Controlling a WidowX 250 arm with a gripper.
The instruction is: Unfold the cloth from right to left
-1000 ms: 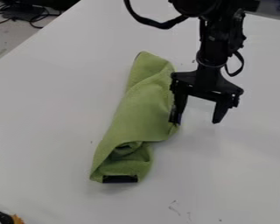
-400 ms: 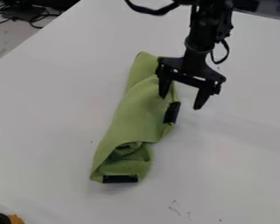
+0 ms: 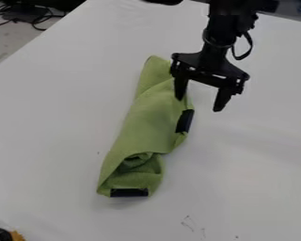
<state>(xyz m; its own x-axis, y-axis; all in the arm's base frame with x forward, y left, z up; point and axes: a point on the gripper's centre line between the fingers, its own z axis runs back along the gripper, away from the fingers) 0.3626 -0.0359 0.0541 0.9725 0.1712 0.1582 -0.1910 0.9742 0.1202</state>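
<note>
The gripper will unfold the green cloth across the table, so next it will grab the cloth by its long edge with the black patch.
The gripper [image 3: 199, 104] hangs open over the right edge of the upper part of the cloth, one finger in front of the green fabric and the other over bare table to its right. The green cloth [image 3: 146, 120] lies folded in a long, narrow bundle, slanting from upper middle to lower left. A black patch [image 3: 185, 121] sits on its right edge, below the gripper, and another black patch [image 3: 129, 192] is at its bottom end. Nothing is held between the fingers.
The white table [image 3: 52, 122] carries a few small dark marks near its lower right. An orange and black object [image 3: 15, 235] pokes in at the bottom left corner. Cables [image 3: 36, 19] lie beyond the table's edge at the top left.
The gripper has moved up, away from the black patch on the cloth's right edge, uncovering it, then slightly right. The cloth shows no clear shift.
</note>
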